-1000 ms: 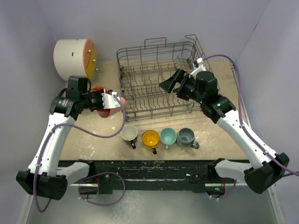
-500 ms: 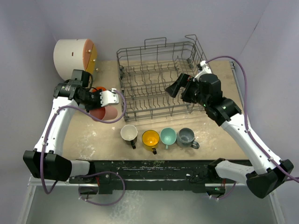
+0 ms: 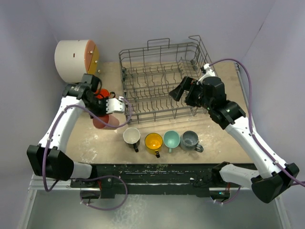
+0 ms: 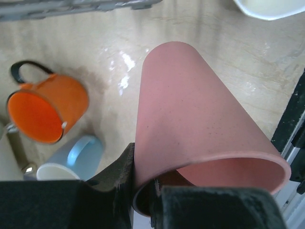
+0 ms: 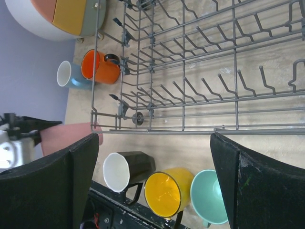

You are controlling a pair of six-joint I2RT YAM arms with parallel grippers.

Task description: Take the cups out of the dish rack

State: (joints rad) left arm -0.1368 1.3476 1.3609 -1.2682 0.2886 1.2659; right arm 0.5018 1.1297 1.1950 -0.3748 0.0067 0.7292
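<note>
My left gripper holds the pink tumbler, which hangs tilted with its base crooked. It should lower the tumbler about 8 cm and move it about 2 cm outward first, because the tumbler would tip over short of the black mug if I opened now.
My left gripper is shut on the pink tumbler, pinching its rim and holding it low over the table, left of the dish rack. The orange mug and light blue mug stand upright beside it. The black, yellow, teal and grey mugs stand in a row before the rack. My right gripper is open and empty above the rack's right half, which holds no cups.
A white cylindrical cabinet with an orange-yellow front stands at the back left, close to the orange mug. The table's front edge runs just below the row of mugs. Walls close in on both sides.
My left gripper has swung down and to the left with the pink tumbler, away from the rack's corner. My right gripper has shifted slightly right over the rack and stayed open.
</note>
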